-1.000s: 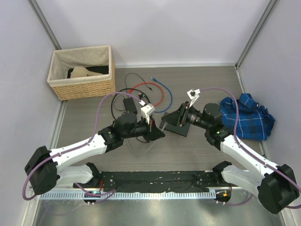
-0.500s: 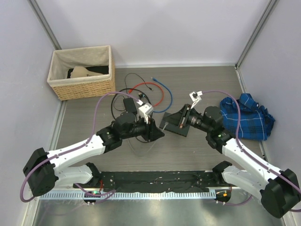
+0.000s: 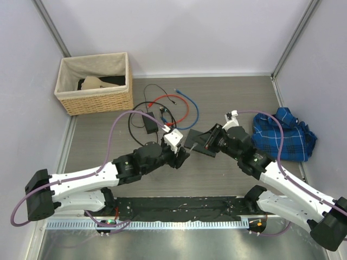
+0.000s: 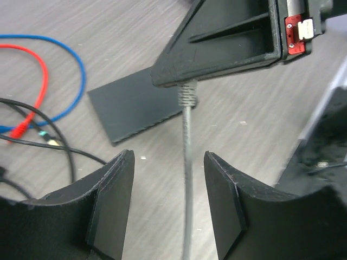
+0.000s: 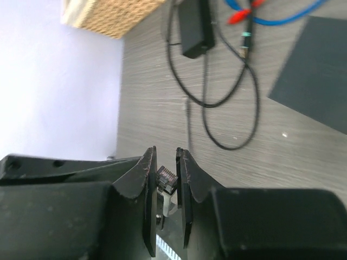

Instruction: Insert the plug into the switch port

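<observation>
The plug's ribbed collar is still out of reach of my left gripper's fingers in the left wrist view, so my left gripper needs to move about 4 cm to the right and about 2 cm outward before it closes on the plug.
The switch (image 3: pixel 194 139) is a flat dark box lying on the table between the arms; it also shows in the left wrist view (image 4: pixel 135 105) and at the right edge of the right wrist view (image 5: pixel 320 70). My right gripper (image 5: pixel 166 157) is shut on the plug (image 5: pixel 167 176), whose boot and cable point out past the fingertips. It hovers well above the switch (image 3: pixel 209 142). The plug's thin grey cable (image 4: pixel 187 162) hangs down from the right gripper (image 4: pixel 227 43) and runs between the fingers of my left gripper (image 4: pixel 168 162), which is open and not touching it. The switch port is not visible.
A black power brick (image 3: pixel 150 122) with looped black cords, a red cable (image 3: pixel 165 99) and a blue cable (image 3: pixel 191 111) lie behind the switch. A wicker basket (image 3: pixel 95 81) stands at the back left. A blue plaid cloth (image 3: pixel 284 132) lies at the right.
My left gripper has opened and let go of the cable while backing toward the near side. My right gripper has shut on the plug and shifted slightly right.
</observation>
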Tool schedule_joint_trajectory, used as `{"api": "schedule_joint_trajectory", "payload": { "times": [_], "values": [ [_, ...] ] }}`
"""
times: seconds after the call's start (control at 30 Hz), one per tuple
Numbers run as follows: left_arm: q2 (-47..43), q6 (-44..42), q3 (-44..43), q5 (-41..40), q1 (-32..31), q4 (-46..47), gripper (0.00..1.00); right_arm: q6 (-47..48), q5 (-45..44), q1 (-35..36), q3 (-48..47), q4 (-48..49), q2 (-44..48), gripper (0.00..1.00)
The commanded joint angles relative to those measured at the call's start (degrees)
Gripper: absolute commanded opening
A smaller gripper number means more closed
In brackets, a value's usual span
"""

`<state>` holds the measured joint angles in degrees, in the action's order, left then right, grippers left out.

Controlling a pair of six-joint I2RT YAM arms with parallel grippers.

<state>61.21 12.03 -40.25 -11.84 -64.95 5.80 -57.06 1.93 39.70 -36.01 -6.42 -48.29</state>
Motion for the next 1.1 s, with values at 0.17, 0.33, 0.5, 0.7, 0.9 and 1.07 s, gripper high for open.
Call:
{"api": "schedule_joint_trajectory", "payload": {
  "times": [0.17,0.33,0.5,0.7,0.9,1.07],
  "values": [
    [5.58,-8.87,-3.52,-7.50,-2.73,9.13,0.56,-6.66,-10.46,3.18,-5.12,-7.03,-1.63,0.01],
    [8.48,-8.52,-3.26,-8.11,-3.34,13.70,0.55,-8.07,-13.00,4.59,-5.21,-7.47,-1.80,0.01],
    [10.42,-7.81,-3.08,-10.14,-3.69,17.92,0.53,-9.12,-14.76,6.00,-5.30,-7.56,-1.63,0.01],
    [12.27,-7.02,-3.61,-9.26,-4.13,19.86,0.50,-10.53,-16.35,7.40,-5.30,-7.56,-1.98,0.01],
    [12.97,-5.97,-3.17,-9.87,-4.31,20.74,0.35,-10.97,-17.05,7.85,-5.47,-7.30,-2.33,0.01],
    [12.36,-5.44,-2.29,-10.66,-4.40,21.36,0.12,-11.50,-16.96,8.29,-4.95,-7.21,-2.86,0.01]
  ]
}}
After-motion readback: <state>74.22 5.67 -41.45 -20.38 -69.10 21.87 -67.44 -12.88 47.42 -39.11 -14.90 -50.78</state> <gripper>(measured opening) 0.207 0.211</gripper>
